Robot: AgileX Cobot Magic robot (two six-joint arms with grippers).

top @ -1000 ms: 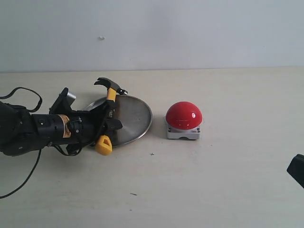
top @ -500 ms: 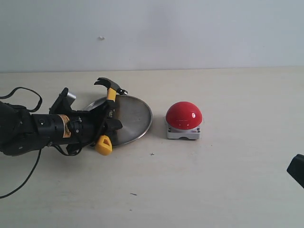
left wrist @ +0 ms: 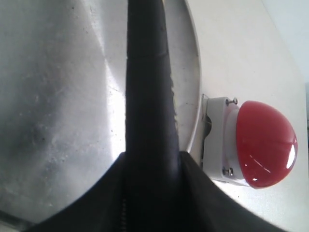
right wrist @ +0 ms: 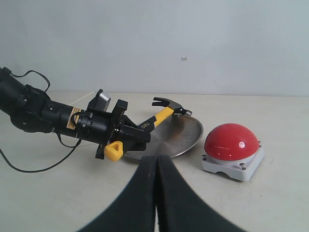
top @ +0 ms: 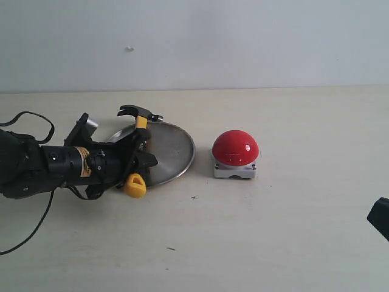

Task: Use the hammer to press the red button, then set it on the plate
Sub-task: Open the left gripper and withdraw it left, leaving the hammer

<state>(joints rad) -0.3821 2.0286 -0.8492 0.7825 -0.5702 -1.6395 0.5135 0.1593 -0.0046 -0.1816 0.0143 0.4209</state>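
Note:
The hammer's handle [top: 141, 125] [left wrist: 147, 34] lies low across the silver plate, head over the plate's rim, and the hammer would rest there, so it is now time for my left gripper to let go.
My left gripper [top: 138, 156] is shut on the hammer [top: 141, 129] at the black part of its handle. The dark head [top: 137, 111] stands above the far left rim of the silver plate [top: 171, 149], and the yellow end [top: 135, 185] hangs off the near rim. In the left wrist view the handle [left wrist: 149, 96] runs across the shiny plate [left wrist: 58, 96], with the red button [left wrist: 263, 142] beyond the rim. The red button [top: 235, 148] sits on its grey base just right of the plate, untouched. My right gripper [right wrist: 156, 162] is shut with nothing in it, well short of the button [right wrist: 231, 141].
A black cable [top: 27, 121] on the left arm loops in the air above the pale tabletop. Part of the right arm [top: 380, 219] shows at the lower right edge. A white wall rises behind the table.
The hammer head has dipped a little lower toward the plate's rim, still held by the left gripper. The right arm has not moved.

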